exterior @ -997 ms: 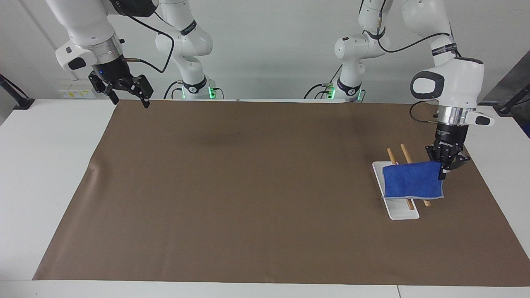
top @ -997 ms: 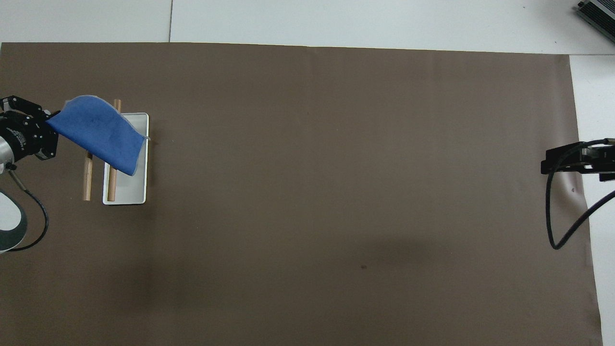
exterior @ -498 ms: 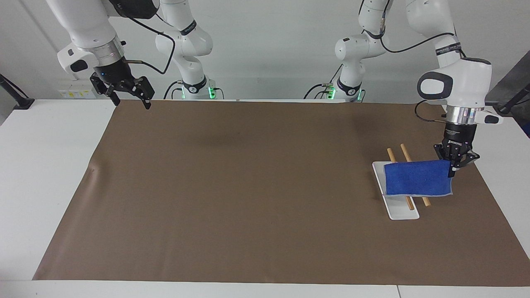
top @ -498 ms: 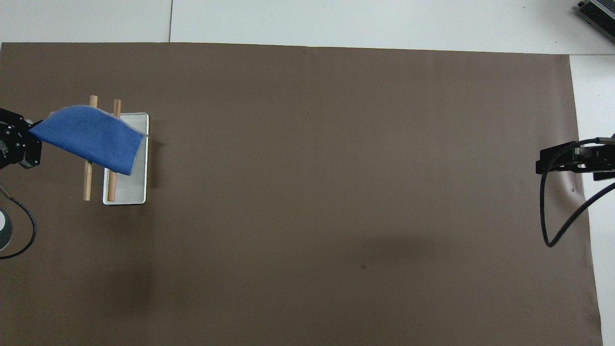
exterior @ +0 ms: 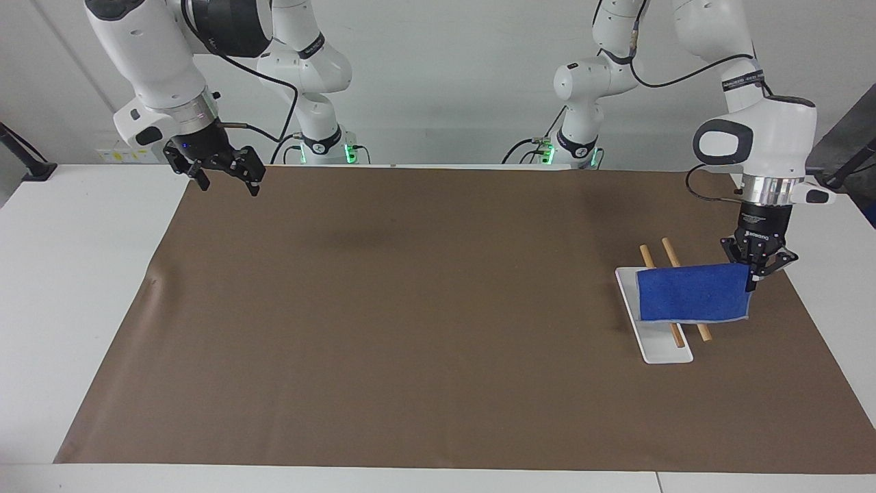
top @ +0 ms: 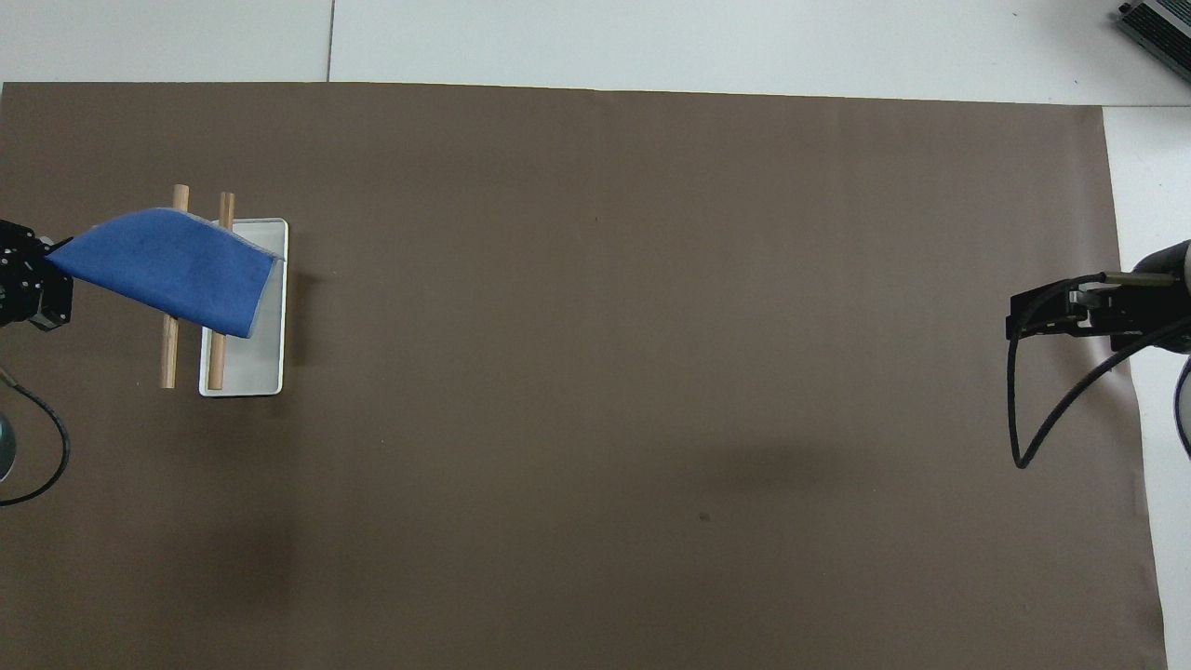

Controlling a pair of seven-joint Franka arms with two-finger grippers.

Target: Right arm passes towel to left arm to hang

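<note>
The blue towel's middle [top: 188, 264] lies across both wooden rods, its far end hangs past them, so my left gripper should release now.
The blue towel [exterior: 691, 293] [top: 167, 268] hangs spread across a small rack at the left arm's end of the table. That rack has two wooden rods [exterior: 669, 252] [top: 180, 197] over a white base [exterior: 660, 349] [top: 251, 368]. My left gripper [exterior: 753, 279] [top: 46, 270] is shut on the towel's corner, just outside the rods. The towel's other end droops over the white base. Whether the cloth rests on the rods I cannot tell. My right gripper [exterior: 230, 185] [top: 1019, 321] is open and holds nothing, up over the middle of the brown mat's edge at the right arm's end.
A brown mat [exterior: 410, 308] [top: 595, 372] covers most of the white table [exterior: 82, 274]. Nothing else stands on it besides the rack. A black cable [top: 1051, 409] loops down from the right wrist.
The left gripper has drawn the towel's corner outward toward its own end of the table, stretching the cloth flatter over the rods. The right gripper has drifted a little toward the table's middle.
</note>
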